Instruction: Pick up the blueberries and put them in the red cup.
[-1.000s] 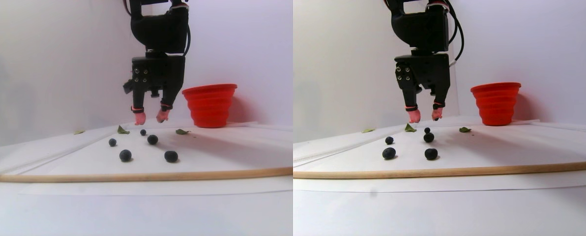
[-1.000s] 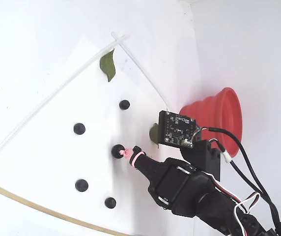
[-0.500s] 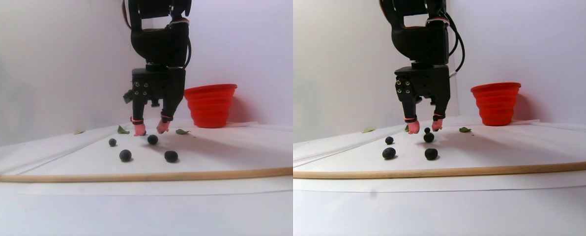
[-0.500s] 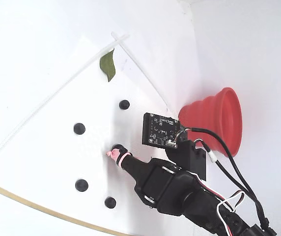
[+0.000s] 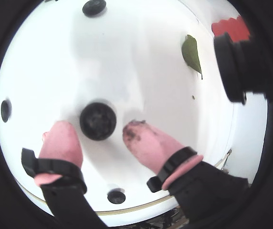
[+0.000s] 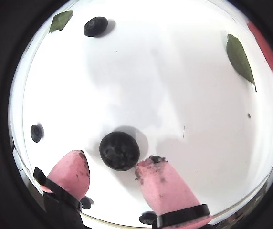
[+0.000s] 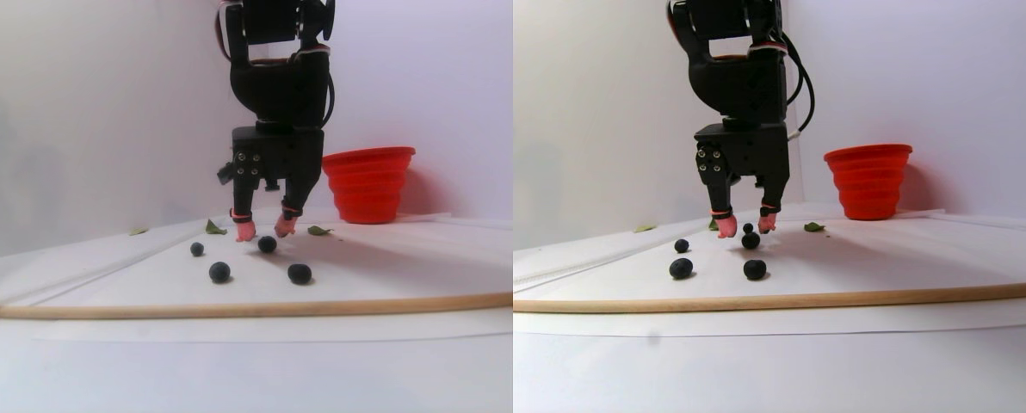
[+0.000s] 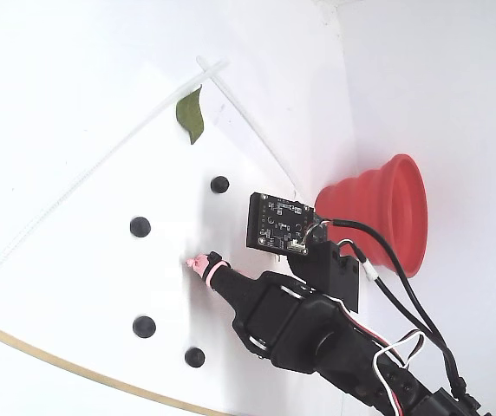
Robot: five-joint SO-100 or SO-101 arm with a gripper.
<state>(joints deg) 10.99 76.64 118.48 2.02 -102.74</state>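
My gripper will next grab the blueberry's round sides, to get this blueberry into the red cup (image 5: 231, 29).
Several blueberries lie on the white sheet. One blueberry (image 5: 98, 120) (image 6: 119, 150) sits between my pink fingertips (image 5: 60, 138), just past them, untouched. My gripper (image 5: 98, 136) (image 6: 115, 171) (image 7: 262, 228) is open and hangs low over the sheet, straddling that berry (image 7: 267, 244). In the fixed view the arm hides this berry and only one pink fingertip (image 8: 199, 262) shows. Other blueberries (image 8: 140, 227) (image 8: 144, 327) (image 7: 299, 274) lie apart from it. The red cup (image 7: 367, 183) (image 8: 387, 217) stands upright behind and to the right of the gripper.
Green leaves (image 8: 191, 114) (image 5: 192, 53) (image 7: 318, 230) lie on the sheet near the back. A thin wooden rod (image 7: 220, 307) (image 8: 57, 364) runs along the front of the sheet. White walls close the back and the side by the cup.
The gripper has come down from above the sheet to just over it, its open fingers now either side of the blueberry. The arm now covers that berry in the fixed view.
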